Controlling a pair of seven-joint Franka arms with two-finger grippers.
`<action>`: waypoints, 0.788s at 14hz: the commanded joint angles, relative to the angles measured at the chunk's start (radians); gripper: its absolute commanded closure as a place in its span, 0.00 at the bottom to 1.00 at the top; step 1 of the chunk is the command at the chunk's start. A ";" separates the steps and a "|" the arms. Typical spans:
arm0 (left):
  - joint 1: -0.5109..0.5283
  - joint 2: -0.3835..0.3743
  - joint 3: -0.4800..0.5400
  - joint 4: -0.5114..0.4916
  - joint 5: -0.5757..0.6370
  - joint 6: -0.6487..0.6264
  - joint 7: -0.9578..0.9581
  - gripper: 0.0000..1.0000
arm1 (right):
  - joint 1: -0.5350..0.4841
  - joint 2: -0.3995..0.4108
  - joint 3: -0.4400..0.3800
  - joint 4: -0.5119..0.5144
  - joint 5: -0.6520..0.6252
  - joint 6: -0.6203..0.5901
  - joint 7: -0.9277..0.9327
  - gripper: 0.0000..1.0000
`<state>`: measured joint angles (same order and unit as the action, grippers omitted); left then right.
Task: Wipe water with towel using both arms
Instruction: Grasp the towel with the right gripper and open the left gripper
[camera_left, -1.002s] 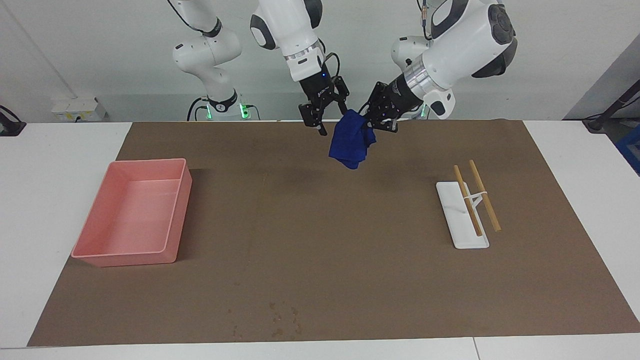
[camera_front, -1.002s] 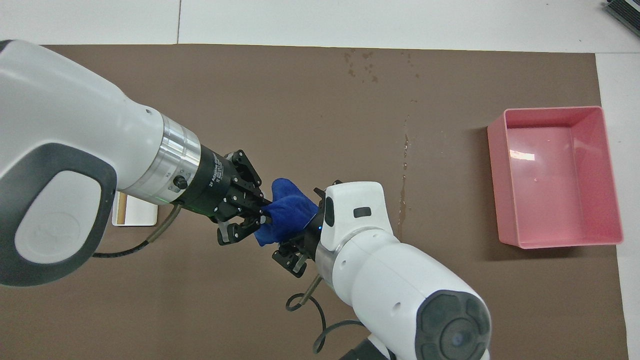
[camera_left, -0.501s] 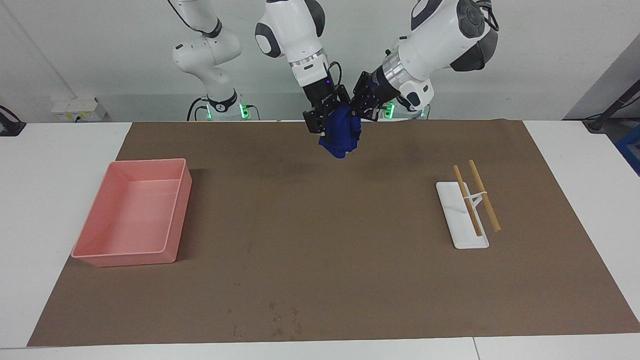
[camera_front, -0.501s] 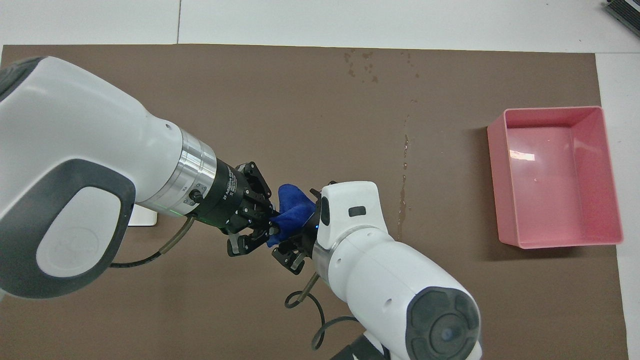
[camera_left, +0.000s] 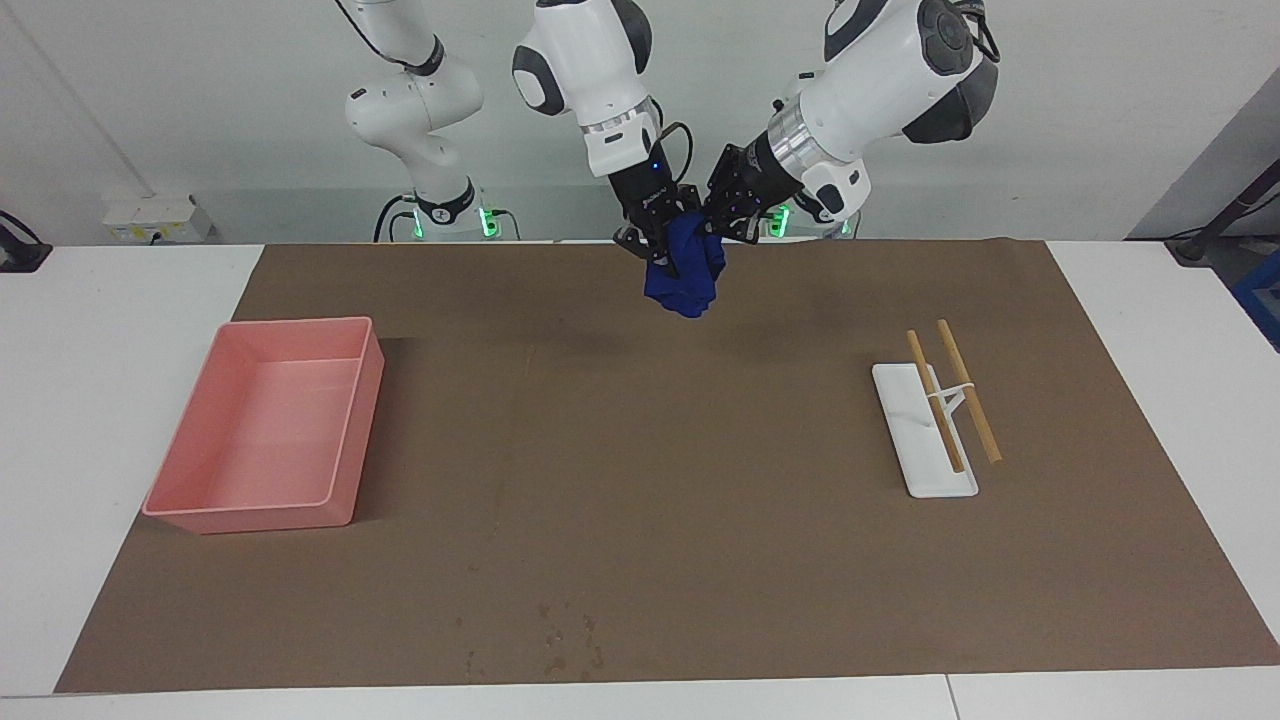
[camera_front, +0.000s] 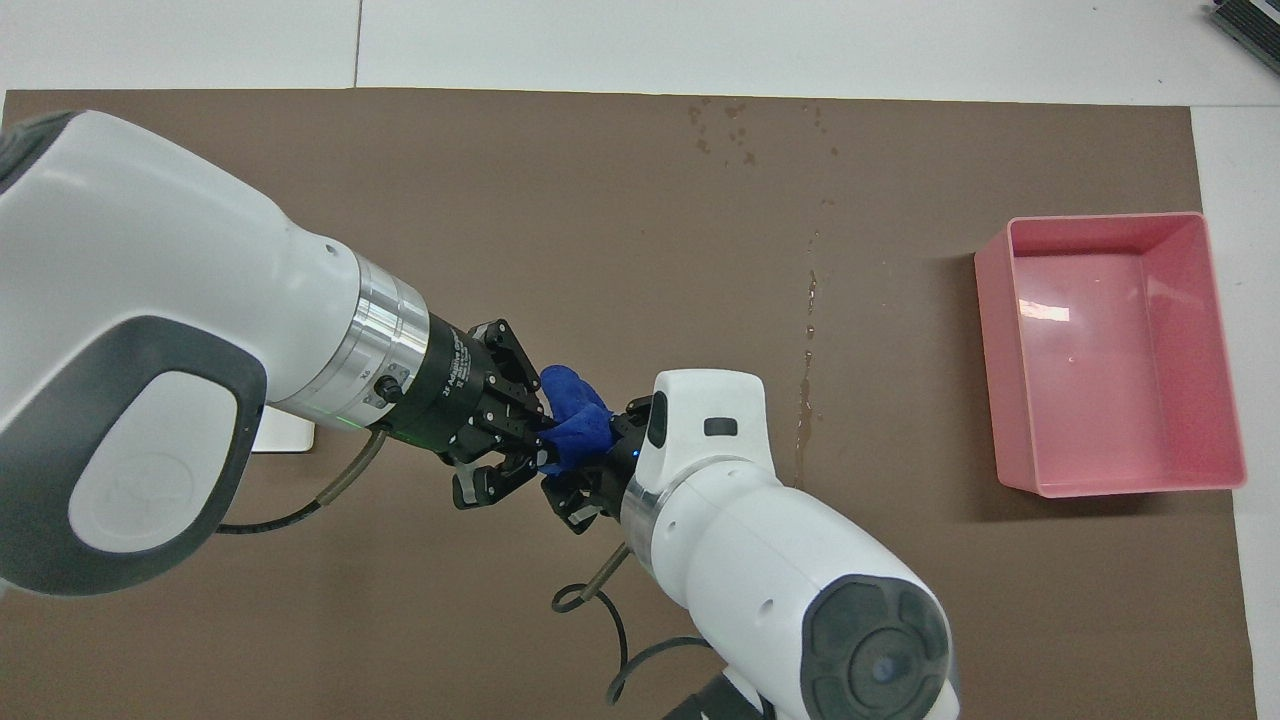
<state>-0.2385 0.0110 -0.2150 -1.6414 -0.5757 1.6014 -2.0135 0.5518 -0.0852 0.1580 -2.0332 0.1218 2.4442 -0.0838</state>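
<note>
My left gripper can open, as my right gripper's fingers hold the blue towel's bunched side in the overhead view.
The deep-blue towel hangs bunched in the air over the mat's edge nearest the robots, at mid-table; it also shows in the overhead view. My left gripper is shut on its upper part from the left arm's end. My right gripper is closed on the same bundle from the right arm's end. Water drops lie on the brown mat at its edge farthest from the robots. A thin wet streak runs nearer to the robots.
A pink tray sits toward the right arm's end. A white flat stand with two wooden sticks lies toward the left arm's end, mostly hidden under the left arm in the overhead view.
The left gripper carried the towel toward the right gripper. The right gripper, open beside the towel before, has closed in on it.
</note>
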 joint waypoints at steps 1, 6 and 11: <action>-0.013 -0.039 0.008 -0.035 -0.013 -0.017 0.006 1.00 | -0.018 0.005 -0.006 0.002 -0.013 -0.017 0.013 1.00; 0.022 -0.036 0.017 -0.031 0.051 0.006 0.013 0.00 | -0.035 0.005 -0.006 0.004 -0.013 -0.028 -0.014 1.00; 0.045 -0.032 0.019 -0.050 0.293 0.103 0.351 0.00 | -0.182 0.010 -0.006 0.005 -0.013 -0.117 -0.227 1.00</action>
<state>-0.2017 0.0070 -0.1964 -1.6454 -0.3689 1.6466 -1.8272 0.4478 -0.0773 0.1459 -2.0337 0.1204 2.3608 -0.2138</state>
